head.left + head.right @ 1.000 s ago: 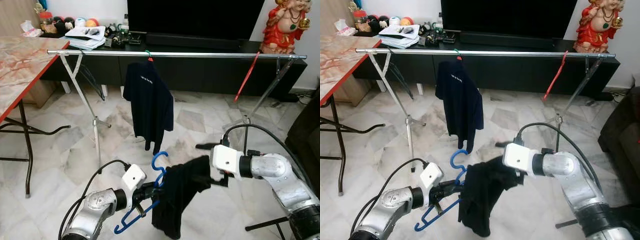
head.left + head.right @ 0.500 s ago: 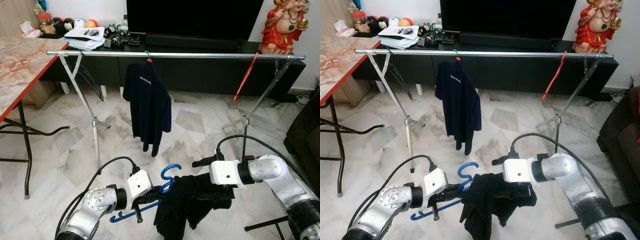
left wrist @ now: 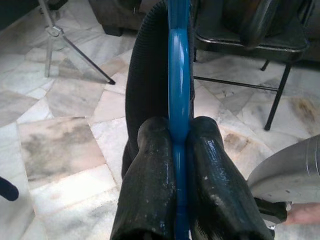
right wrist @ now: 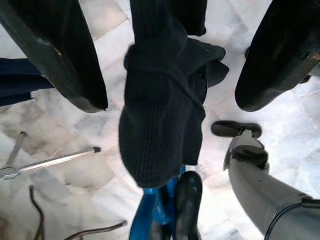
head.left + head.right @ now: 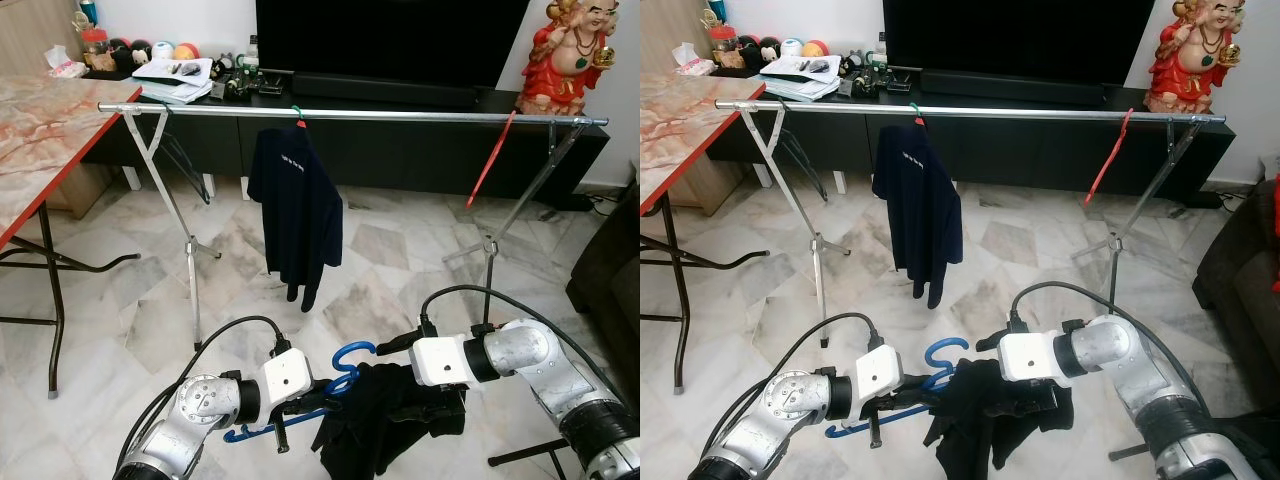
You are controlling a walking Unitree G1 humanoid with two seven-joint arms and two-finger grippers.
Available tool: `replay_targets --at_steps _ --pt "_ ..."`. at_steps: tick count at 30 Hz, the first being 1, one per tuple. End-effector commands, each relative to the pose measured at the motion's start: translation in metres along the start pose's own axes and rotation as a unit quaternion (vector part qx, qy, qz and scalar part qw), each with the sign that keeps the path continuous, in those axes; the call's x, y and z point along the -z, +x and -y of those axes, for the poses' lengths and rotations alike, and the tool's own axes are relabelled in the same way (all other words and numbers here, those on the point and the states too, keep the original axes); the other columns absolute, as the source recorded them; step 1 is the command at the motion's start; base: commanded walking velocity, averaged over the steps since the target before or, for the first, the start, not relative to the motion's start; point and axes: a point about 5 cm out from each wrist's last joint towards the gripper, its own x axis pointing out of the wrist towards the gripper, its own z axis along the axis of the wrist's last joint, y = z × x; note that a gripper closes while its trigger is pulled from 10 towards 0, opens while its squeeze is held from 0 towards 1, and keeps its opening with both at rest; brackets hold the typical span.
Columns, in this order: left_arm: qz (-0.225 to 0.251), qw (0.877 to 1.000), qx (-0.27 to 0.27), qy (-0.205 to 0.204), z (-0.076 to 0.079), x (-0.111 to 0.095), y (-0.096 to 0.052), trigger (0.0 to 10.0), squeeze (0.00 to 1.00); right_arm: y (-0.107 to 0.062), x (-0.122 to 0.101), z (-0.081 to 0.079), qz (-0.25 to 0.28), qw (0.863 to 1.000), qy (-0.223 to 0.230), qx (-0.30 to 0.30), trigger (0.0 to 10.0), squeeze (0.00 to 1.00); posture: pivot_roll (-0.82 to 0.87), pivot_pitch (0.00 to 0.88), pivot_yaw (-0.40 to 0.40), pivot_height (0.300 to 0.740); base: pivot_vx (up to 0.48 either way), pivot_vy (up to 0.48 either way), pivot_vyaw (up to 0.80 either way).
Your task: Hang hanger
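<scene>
The rest of the black garment hangs loose toward the floor, so the robot's right gripper should next grab the garment by the ribbed fold [image 4: 157, 132] bunched over the hanger's end.
A blue plastic hanger [image 5: 345, 362] lies almost level, low in front of me, and my left gripper [image 5: 316, 402] is shut on its bar [image 3: 178, 95]. A black garment [image 5: 385, 425] is bunched over the hanger's far end and droops toward the floor. My right gripper [image 4: 170, 50] is at that garment, and its fingers [image 4: 60, 50] stand wide apart with the cloth [image 4: 160, 115] hanging loose between them. Beyond stands a silver clothes rail [image 5: 400, 115], which carries a navy shirt [image 5: 295, 215] on a green hanger and a bare red hanger [image 5: 490, 162].
A marble-topped table with a red edge [image 5: 50, 120] stands at the left. A black TV console [image 5: 400, 150] runs behind the rail, with a red statue [image 5: 565, 50] on its right end. A dark sofa [image 5: 610, 270] sits at the right. Marble floor lies between me and the rail.
My right arm has sunk lower. The blue hanger has tipped from a slant to almost level, and the black garment has dropped with it and bunched up.
</scene>
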Motion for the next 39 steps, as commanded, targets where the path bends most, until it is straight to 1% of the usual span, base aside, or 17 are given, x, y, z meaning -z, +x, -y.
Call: replay_targets --at_steps 1,6,8,9,10,11,12,15,23,25,28,36,39 --pt "0.031 0.998 0.008 0.049 -0.004 -0.020 0.005 10.0 0.00 0.003 0.001 0.000 -0.009 1.000 -0.002 -0.006 10.0 0.00 -0.05 0.019 -0.047 0.740 0.000 0.000 0.00" --pt "0.029 0.998 0.014 0.056 -0.004 -0.022 0.006 10.0 0.00 0.009 0.005 -0.002 -0.011 1.000 0.015 0.004 10.0 0.00 -0.05 0.019 -0.048 0.740 0.000 0.000 0.00" --pt "0.029 0.998 0.015 0.061 -0.004 -0.022 0.006 10.0 0.00 0.011 0.007 -0.003 -0.009 1.000 0.026 0.008 9.2 0.00 -0.05 0.019 -0.048 0.740 0.000 0.000 0.00" --pt "0.029 0.998 0.015 0.062 -0.005 -0.023 0.006 10.0 0.00 0.011 0.008 -0.003 -0.007 0.999 0.033 0.009 6.4 0.00 -0.05 0.021 -0.049 0.740 0.000 0.000 0.00" --pt "0.030 0.997 0.015 0.062 -0.005 -0.023 0.007 10.0 0.00 0.012 0.009 -0.003 -0.005 0.999 0.037 0.009 1.0 0.00 -0.05 0.021 -0.049 0.740 0.000 0.000 0.00" --pt "0.031 0.997 0.015 0.063 -0.005 -0.024 0.007 10.0 0.00 0.013 0.009 -0.003 -0.004 0.999 0.040 0.011 0.4 0.00 -0.04 0.029 -0.052 0.740 0.000 0.000 0.00" --pt "0.031 0.997 0.015 0.063 -0.005 -0.024 0.007 10.0 0.00 0.013 0.010 -0.003 -0.003 0.999 0.042 0.012 0.0 0.00 -0.04 0.029 -0.052 0.740 0.000 0.000 0.00" --pt "0.032 0.997 0.014 0.064 -0.006 -0.024 0.007 10.0 0.00 0.013 0.011 -0.003 0.009 0.998 0.053 0.016 0.0 0.00 -0.04 0.042 -0.053 0.740 0.000 0.000 0.00" --pt "0.032 0.997 0.012 0.064 -0.006 -0.024 0.007 10.0 0.00 0.012 0.011 -0.001 0.015 0.998 0.061 0.025 0.0 0.00 -0.04 0.057 -0.050 0.740 0.000 0.000 0.00" --pt "0.032 0.997 0.013 0.066 -0.007 -0.025 0.006 10.0 0.00 0.013 0.011 0.001 0.030 0.996 0.073 0.036 0.0 0.00 -0.03 0.065 -0.047 0.740 0.000 0.000 0.00" --pt "0.032 0.997 0.014 0.066 -0.007 -0.025 0.006 10.0 0.00 0.013 0.010 0.002 0.037 0.995 0.078 0.041 0.0 0.00 -0.03 0.069 -0.044 0.740 0.000 0.000 0.00" --pt "0.032 0.997 0.015 0.065 -0.008 -0.025 0.004 10.0 0.00 0.014 0.010 0.003 0.053 0.993 0.094 0.043 0.0 0.00 -0.02 0.086 -0.035 0.740 0.000 0.000 0.00" --pt "0.032 0.997 0.016 0.066 -0.008 -0.025 0.003 10.0 0.00 0.015 0.011 0.000 0.057 0.993 0.100 0.037 0.0 0.00 -0.02 0.090 -0.031 0.740 0.000 0.000 0.00"
